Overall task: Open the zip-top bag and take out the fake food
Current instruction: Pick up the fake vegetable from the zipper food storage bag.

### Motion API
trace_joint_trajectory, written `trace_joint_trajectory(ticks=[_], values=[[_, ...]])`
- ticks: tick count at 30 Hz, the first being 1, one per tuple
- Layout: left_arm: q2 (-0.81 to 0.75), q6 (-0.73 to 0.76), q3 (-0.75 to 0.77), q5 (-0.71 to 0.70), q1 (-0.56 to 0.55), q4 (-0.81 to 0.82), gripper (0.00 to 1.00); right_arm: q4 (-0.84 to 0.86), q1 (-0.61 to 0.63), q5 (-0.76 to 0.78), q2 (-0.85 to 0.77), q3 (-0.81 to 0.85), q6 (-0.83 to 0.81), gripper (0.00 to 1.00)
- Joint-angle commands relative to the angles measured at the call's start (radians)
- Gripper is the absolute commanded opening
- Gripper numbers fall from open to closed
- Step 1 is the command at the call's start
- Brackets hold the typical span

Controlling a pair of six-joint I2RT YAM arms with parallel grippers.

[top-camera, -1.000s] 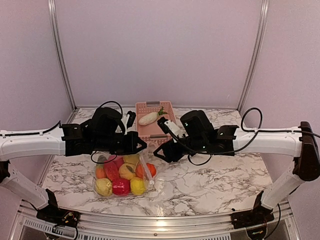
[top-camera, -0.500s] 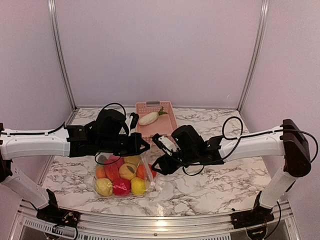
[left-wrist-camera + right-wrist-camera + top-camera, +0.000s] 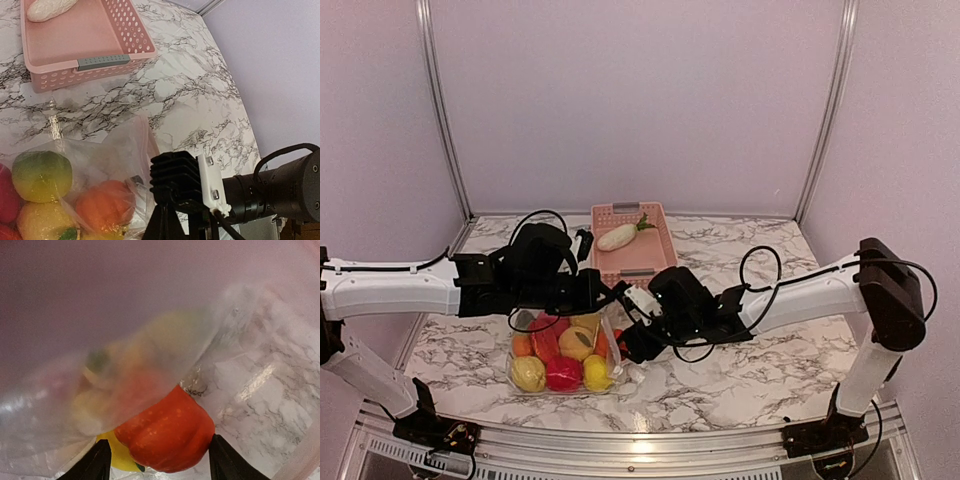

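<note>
I will use my right gripper to grab the orange-red pumpkin across its sides at the pumpkin's end facing the bag's opening point(image 3: 169, 444), clear of the bag's plastic, to take the pumpkin out.
The zip-top bag point(image 3: 615, 330) lies at the front left of the table, full of fake food point(image 3: 563, 372): red, yellow and orange pieces. My left gripper point(image 3: 607, 293) is shut on the bag's raised upper edge point(image 3: 142, 150), holding the mouth up. My right gripper point(image 3: 624, 345) has its open fingers inside that mouth. In the right wrist view the fingers point(image 3: 100, 460) stand on either side of an orange-red pumpkin point(image 3: 167, 432), with a yellow piece point(image 3: 112, 452) beside it. Crinkled plastic point(image 3: 125, 340) blurs the other pieces. A white radish point(image 3: 620, 236) lies in the pink basket.
The pink slotted basket point(image 3: 655, 250) stands behind the bag, near the back wall. In the left wrist view its rim point(image 3: 75, 40) is at top left, and the right arm's wrist point(image 3: 182, 175) sits close under my left gripper. Marble tabletop point(image 3: 770, 360) stretches to the right.
The right arm has swung left and down from beside the basket into the bag's mouth, and its jaws have spread wider. The left gripper has shifted slightly right, still holding the bag's edge.
</note>
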Motion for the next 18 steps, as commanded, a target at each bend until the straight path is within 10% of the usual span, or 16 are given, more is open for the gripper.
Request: trace_joint_trajectory(ticks=[1,18], values=[[-0.035,-0.021,-0.025,-0.046,-0.008,0.035,0.00,0.045,0.033,0.003,0.052,0.023,-0.036,0.68],[-0.046,-0.043,-0.061,-0.074,-0.007,0.033,0.00,0.133,0.034,0.018,0.163,0.025,-0.024,0.70]])
